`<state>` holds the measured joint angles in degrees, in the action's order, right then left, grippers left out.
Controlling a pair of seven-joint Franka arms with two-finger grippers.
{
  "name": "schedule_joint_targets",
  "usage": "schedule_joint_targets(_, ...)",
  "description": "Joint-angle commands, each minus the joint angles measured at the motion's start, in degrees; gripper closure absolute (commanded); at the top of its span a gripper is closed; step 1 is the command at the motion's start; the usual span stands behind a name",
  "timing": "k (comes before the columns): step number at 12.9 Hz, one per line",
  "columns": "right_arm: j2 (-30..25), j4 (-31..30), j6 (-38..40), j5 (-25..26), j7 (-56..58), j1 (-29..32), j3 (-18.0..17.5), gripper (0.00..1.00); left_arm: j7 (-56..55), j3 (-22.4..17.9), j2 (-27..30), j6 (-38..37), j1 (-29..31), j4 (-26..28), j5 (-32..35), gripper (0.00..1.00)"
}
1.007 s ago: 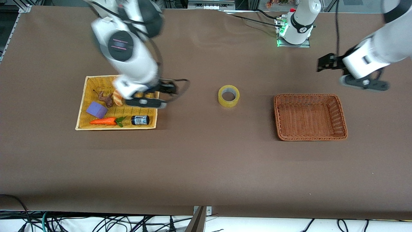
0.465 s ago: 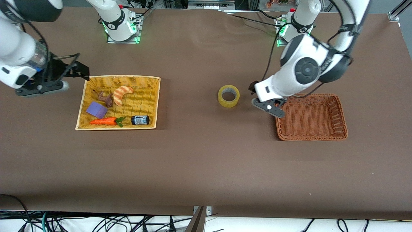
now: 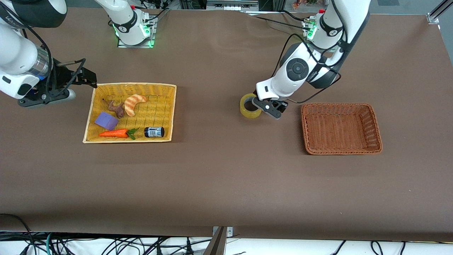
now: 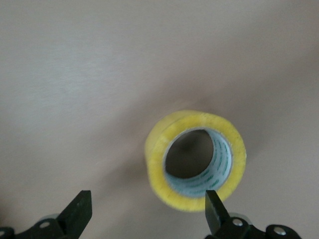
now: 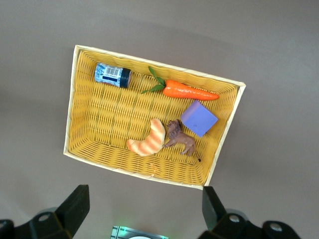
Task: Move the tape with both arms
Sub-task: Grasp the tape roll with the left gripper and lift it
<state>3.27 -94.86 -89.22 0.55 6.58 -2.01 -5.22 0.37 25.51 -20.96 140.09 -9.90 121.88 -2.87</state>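
The tape has to go into the brown basket, so the left gripper should next pick it up by its ring wall [image 3: 244,106].
The tape [image 3: 245,108], a yellowish ring with a grey-lined hole, lies flat on the brown table between the two baskets. My left gripper [image 3: 263,106] hangs low over the tape's edge on the brown basket's side, and part of the ring is hidden under it. In the left wrist view the tape [image 4: 189,118] sits just ahead of my left gripper [image 4: 147,216], which is open and empty; one fingertip [image 4: 215,209] is by the ring's rim. My right gripper [image 3: 86,76] is open and empty, up in the air beside the yellow basket's corner.
A yellow basket [image 3: 134,85] toward the right arm's end holds a striped croissant [image 3: 134,103], a carrot, a purple block, a small jar and a brown figure; it also shows in the right wrist view [image 5: 72,99]. An empty brown basket [image 3: 341,104] stands toward the left arm's end.
My left arm has swung in from over the table's end, past the brown basket, down to the tape. My right arm left the yellow basket and now hangs still beside it.
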Motion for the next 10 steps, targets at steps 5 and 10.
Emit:
schedule_joint_targets(5,-1.60,-1.55,0.27,-0.72,0.28,-0.01,0.12,0.00,-0.72,-0.55,-8.56,9.57,-0.20,-1.29,6.74,0.07)
schedule_joint_targets(10,-1.69,-1.55,0.27,-0.72,0.37,-0.01,0.12,0.00,-0.72,-0.55,-9.01,10.56,-0.29,-1.29,8.14,0.99)
